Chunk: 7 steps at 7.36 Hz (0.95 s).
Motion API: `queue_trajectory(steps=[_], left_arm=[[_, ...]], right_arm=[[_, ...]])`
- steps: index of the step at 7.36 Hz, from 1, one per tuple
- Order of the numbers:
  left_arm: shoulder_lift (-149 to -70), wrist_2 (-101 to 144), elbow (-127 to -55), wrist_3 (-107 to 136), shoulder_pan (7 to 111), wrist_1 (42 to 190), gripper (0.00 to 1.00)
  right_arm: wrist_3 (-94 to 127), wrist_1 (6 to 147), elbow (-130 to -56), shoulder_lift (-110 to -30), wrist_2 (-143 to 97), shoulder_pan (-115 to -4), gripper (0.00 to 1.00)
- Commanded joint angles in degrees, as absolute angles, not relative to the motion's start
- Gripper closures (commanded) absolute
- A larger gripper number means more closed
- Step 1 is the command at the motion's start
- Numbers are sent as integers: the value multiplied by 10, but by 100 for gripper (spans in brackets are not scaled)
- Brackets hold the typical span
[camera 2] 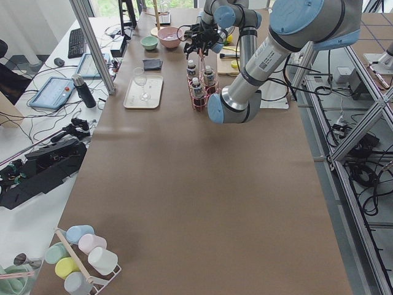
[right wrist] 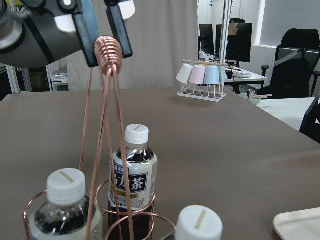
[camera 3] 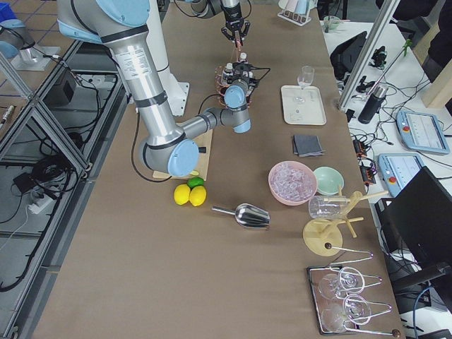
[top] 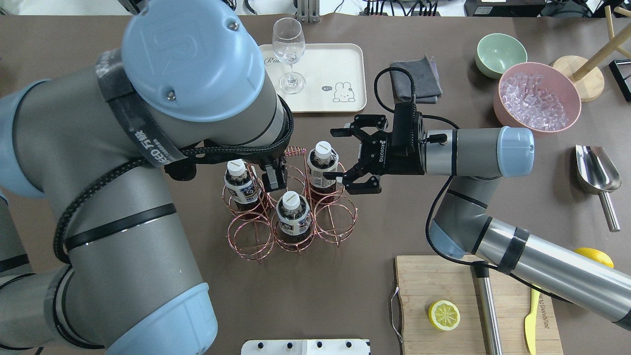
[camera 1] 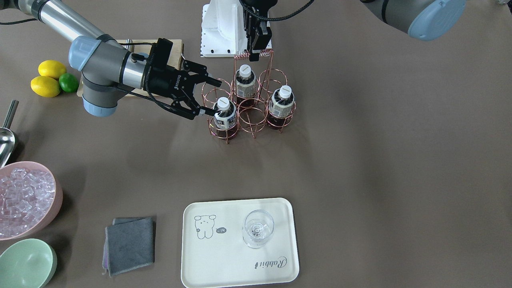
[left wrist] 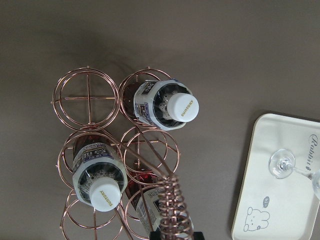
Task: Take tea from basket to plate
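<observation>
My right gripper needs to move the tea bottle nearest the plate onto the plate, so next it needs to grab the bottle by its top, at the white cap.
Three tea bottles stand in the copper wire basket at mid-table: one, one and one. My left gripper is shut on the basket's coiled handle; the right wrist view shows its fingers clamping the coil. My right gripper is open beside the bottle nearest the plate, one fingertip close to its label. The plate lies at the table's far side from the robot and carries a stemmed glass.
A grey cloth, a pink bowl of ice and a green bowl lie beside the plate. A metal scoop, a cutting board with a lemon half, and whole lemons are on my right side.
</observation>
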State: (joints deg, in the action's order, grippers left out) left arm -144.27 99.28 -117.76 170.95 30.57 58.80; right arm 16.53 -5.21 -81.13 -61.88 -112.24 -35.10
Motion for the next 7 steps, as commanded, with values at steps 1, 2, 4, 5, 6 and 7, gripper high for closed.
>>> queue_trajectory(steps=[1, 2, 4, 5, 6, 7], left_arm=[[-1441, 994, -1176, 1709, 306, 587, 100], [-1441, 995, -1176, 1710, 306, 587, 100], [-1441, 995, -1176, 1709, 306, 587, 100], [-1441, 995, -1173, 1709, 306, 586, 100], [-1441, 995, -1172, 1709, 306, 585, 100], [-1441, 996, -1172, 1709, 306, 584, 100]], right_arm=[[165, -48, -778, -583, -1108, -351, 10], [165, -41, -776, -579, -1108, -352, 21], [165, -40, -776, -580, -1108, -352, 47], [165, -41, -776, -582, -1108, -354, 51], [165, -42, -776, -584, -1108, -355, 59], [165, -42, -775, -585, -1108, -355, 65]])
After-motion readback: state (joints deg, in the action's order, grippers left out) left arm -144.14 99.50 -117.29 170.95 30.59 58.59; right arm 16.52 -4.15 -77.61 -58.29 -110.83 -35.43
